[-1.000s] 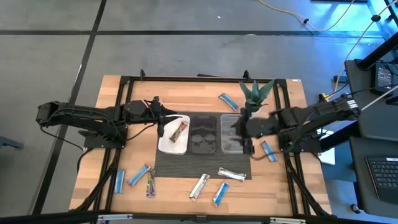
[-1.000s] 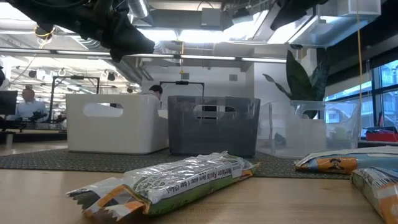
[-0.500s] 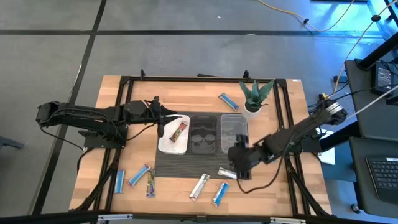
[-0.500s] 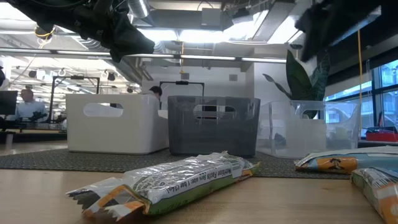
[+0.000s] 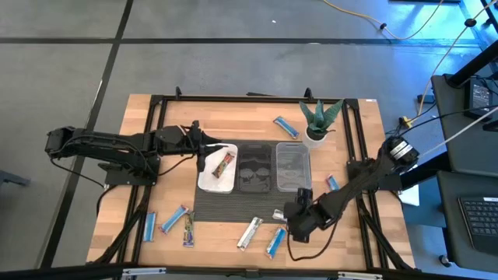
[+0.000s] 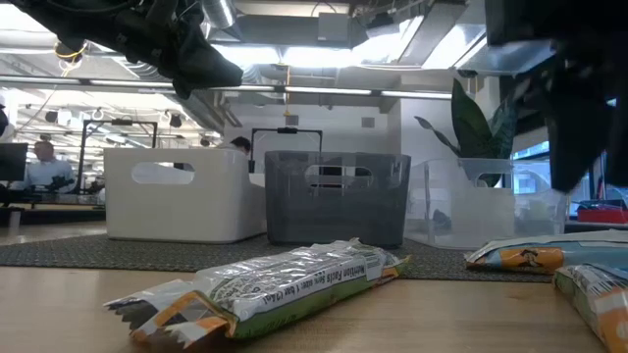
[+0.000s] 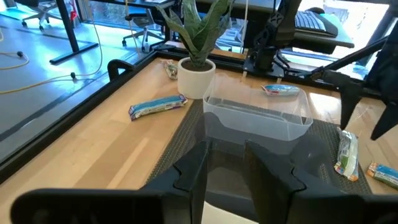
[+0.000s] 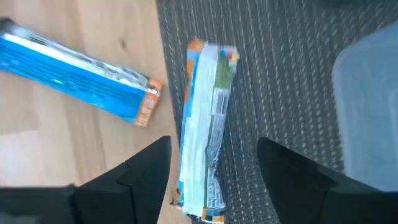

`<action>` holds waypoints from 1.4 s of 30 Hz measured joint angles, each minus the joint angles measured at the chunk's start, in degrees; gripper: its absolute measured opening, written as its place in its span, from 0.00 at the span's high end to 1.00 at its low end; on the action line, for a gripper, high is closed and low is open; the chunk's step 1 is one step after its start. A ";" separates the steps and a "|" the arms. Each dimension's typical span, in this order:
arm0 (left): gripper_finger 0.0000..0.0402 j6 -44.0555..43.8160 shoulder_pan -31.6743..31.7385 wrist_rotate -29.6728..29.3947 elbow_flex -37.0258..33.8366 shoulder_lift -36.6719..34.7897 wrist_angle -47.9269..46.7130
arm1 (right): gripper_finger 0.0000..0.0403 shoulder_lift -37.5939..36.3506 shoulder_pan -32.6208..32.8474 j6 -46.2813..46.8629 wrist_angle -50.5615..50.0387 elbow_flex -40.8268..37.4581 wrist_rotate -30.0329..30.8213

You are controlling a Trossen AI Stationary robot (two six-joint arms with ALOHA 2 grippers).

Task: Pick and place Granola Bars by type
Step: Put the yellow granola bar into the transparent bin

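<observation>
I need to lower my right gripper before I close it, because my fingers are above the silver bar (image 5: 278, 215) (image 8: 205, 124) on the dark mat.
A silver bar (image 8: 205, 124) lies almost wholly on the dark mat, along its near edge. My right gripper (image 8: 214, 180) hangs over it, open and pointing steeply down, one finger on each side and clear of it. A blue bar (image 8: 81, 68) lies beside it on the wood. In the high view my right gripper (image 5: 296, 222) hides most of the silver bar. A dark red bar (image 5: 225, 162) lies in the white tray (image 5: 208, 180). My left gripper (image 5: 204, 152) waits above that tray's far left corner, fingers slightly apart and empty.
Black tray (image 5: 254, 167) and clear tray (image 5: 292, 167) stand beside the white one on the mat. More bars lie along the near edge: blue (image 5: 149, 226), (image 5: 175, 220), (image 5: 275, 243), purple (image 5: 188, 231), silver (image 5: 249, 233). Others are blue (image 5: 285, 127), (image 5: 336, 187). A potted plant (image 5: 319, 120) stands far right.
My right gripper has swung from above the clear tray toward the table's near edge and come down, rolling its wrist and tipping steeply downward. It now hangs over the silver bar and has stayed open.
</observation>
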 joint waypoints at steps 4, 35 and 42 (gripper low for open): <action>0.76 -0.03 0.00 0.03 0.01 0.00 -0.83 | 0.40 3.13 0.00 2.33 0.09 0.00 -1.72; 0.76 -1.18 -0.02 0.12 0.01 0.00 -0.60 | 0.75 8.01 -0.03 2.76 1.31 0.21 -7.09; 0.76 -1.69 -0.02 0.14 0.01 0.00 -0.60 | 0.79 8.33 0.04 -0.71 -1.17 5.92 -8.18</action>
